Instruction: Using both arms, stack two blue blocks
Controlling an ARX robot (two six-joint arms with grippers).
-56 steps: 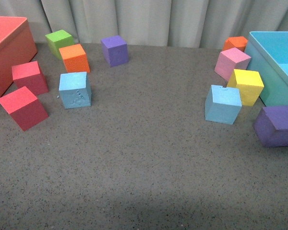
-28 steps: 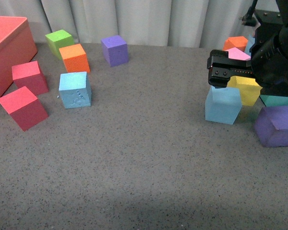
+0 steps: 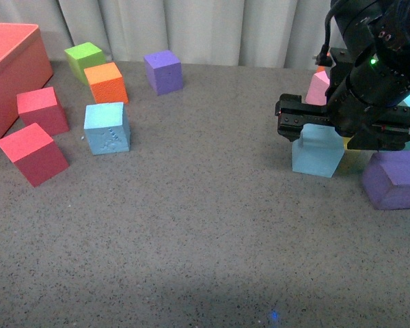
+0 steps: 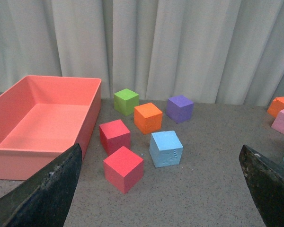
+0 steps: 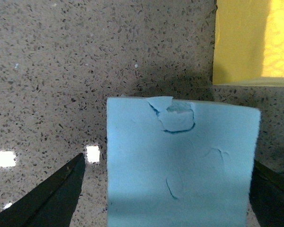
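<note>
My right gripper will grab the plain blue block by its opposite sides next, to stack the two blue blocks.
The plain blue block (image 3: pixel 317 152) with a small edge notch sits on the grey table at the right. My right gripper (image 3: pixel 338 134) hangs over it, open. In the right wrist view this block (image 5: pixel 182 161) lies between the two dark fingers (image 5: pixel 52 198), with a gap on the left side only. The other blue block (image 3: pixel 107 128), with embossed marks, stands at the left. The left wrist view shows it (image 4: pixel 165 149) ahead of my left gripper (image 4: pixel 156 198), which is open, empty and well short of it. The left arm is out of the front view.
A red bin (image 3: pixel 14 68) stands at the far left, with two red cubes (image 3: pixel 33 154), an orange cube (image 3: pixel 106 82), a green cube (image 3: pixel 84 60) and a purple cube (image 3: pixel 163 72) nearby. A yellow cube (image 5: pixel 251 42), a pink cube (image 3: pixel 319 89) and a purple cube (image 3: pixel 393 179) crowd the right block.
The right arm came into the front view from the right, then moved left and down over the plain blue block. No block has moved.
</note>
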